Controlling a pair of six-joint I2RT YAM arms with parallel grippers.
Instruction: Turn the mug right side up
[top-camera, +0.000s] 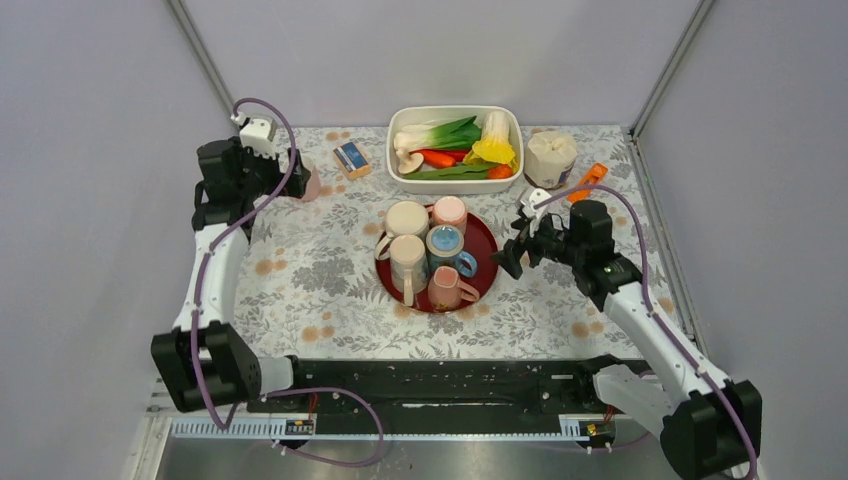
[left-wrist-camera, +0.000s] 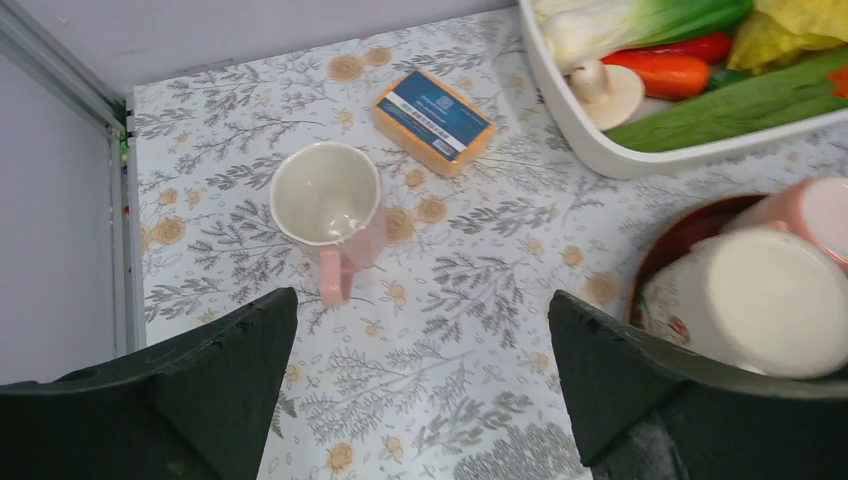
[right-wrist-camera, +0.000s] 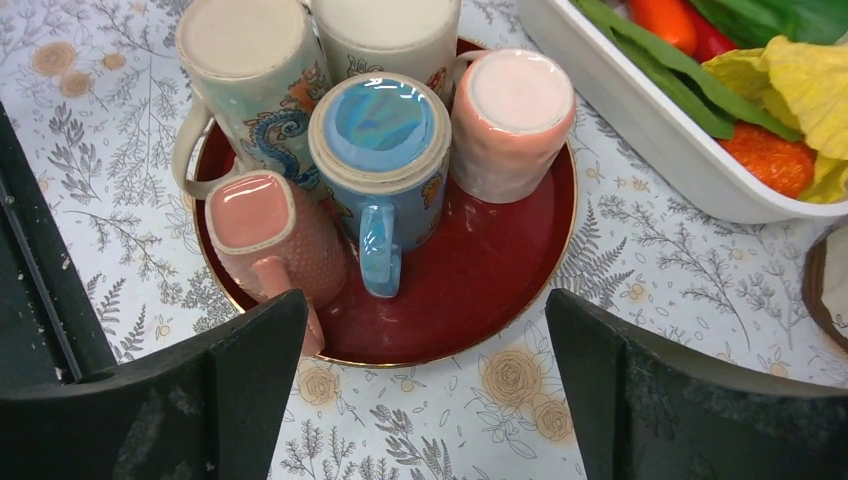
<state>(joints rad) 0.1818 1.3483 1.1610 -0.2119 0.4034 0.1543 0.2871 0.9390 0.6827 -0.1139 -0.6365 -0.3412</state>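
The blue mug's handle near the mug's base should go in my right gripper next, leaving its open end free for my left gripper to set it upright.
A pink mug (left-wrist-camera: 327, 205) stands upright, mouth up, handle toward me, on the flowered cloth at the far left; in the top view it peeks out (top-camera: 311, 186) beside my left gripper (top-camera: 288, 175). My left gripper (left-wrist-camera: 422, 330) is open and empty, above and just near of it. Several mugs stand upside down on the red tray (top-camera: 487, 262): a dragon mug (right-wrist-camera: 245, 70), a cream mug (right-wrist-camera: 385, 35), a blue mug (right-wrist-camera: 380, 135), a pink mug (right-wrist-camera: 515, 120) and a square pink mug (right-wrist-camera: 265, 235). My right gripper (right-wrist-camera: 425, 340) is open and empty at the tray's right edge (top-camera: 510, 258).
A white bin (top-camera: 455, 110) of toy vegetables stands behind the tray. An orange-and-blue block (top-camera: 351, 159) lies left of it, also in the left wrist view (left-wrist-camera: 433, 120). A white roll (top-camera: 551, 157) and an orange object (top-camera: 588, 180) sit at the far right.
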